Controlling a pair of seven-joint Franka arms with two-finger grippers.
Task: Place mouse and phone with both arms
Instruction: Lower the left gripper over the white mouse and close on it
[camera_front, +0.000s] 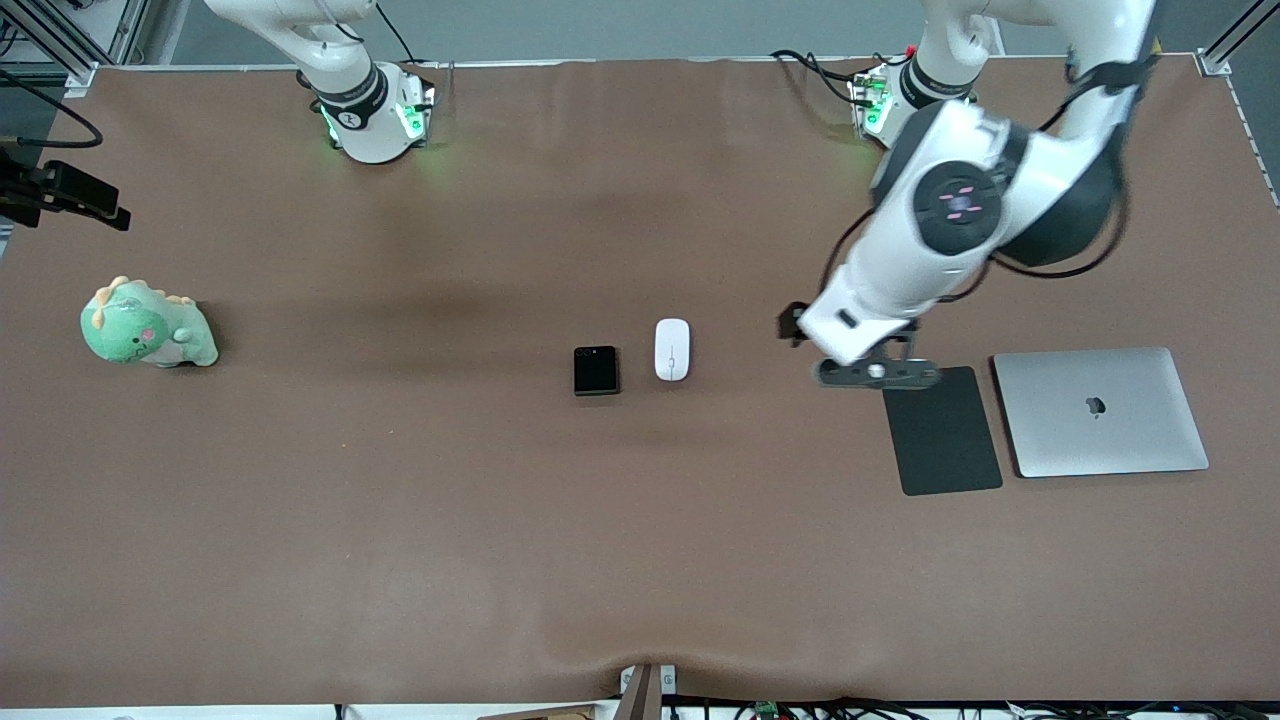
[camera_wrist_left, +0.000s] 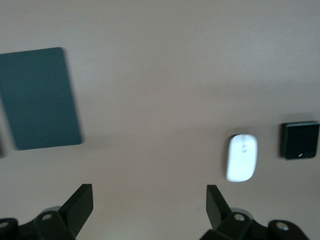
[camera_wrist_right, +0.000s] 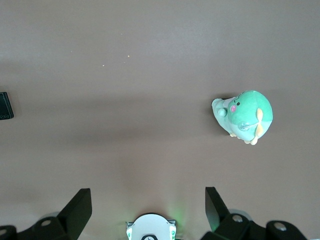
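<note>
The mouse (camera_front: 672, 349) needs to go on the dark pad (camera_front: 942, 438). My left gripper needs to grip the white mouse by its long edges next.
The white mouse (camera_front: 672, 349) lies mid-table, with the black folded phone (camera_front: 596, 370) beside it toward the right arm's end. Both show in the left wrist view: mouse (camera_wrist_left: 242, 157), phone (camera_wrist_left: 299, 140). My left gripper (camera_front: 878, 374) hangs open and empty over bare table between the mouse and the dark pad; in its wrist view the gripper (camera_wrist_left: 150, 197) has nothing between its fingers. My right gripper (camera_wrist_right: 148, 200) is open and empty high over its own base (camera_wrist_right: 150, 227); it shows in part at the left edge of the front view. The phone's edge (camera_wrist_right: 5, 106) shows in the right wrist view.
A dark grey pad (camera_front: 941, 430) lies beside a closed silver laptop (camera_front: 1100, 410) toward the left arm's end. A green plush dinosaur (camera_front: 147, 325) sits toward the right arm's end. The pad also shows in the left wrist view (camera_wrist_left: 40, 97).
</note>
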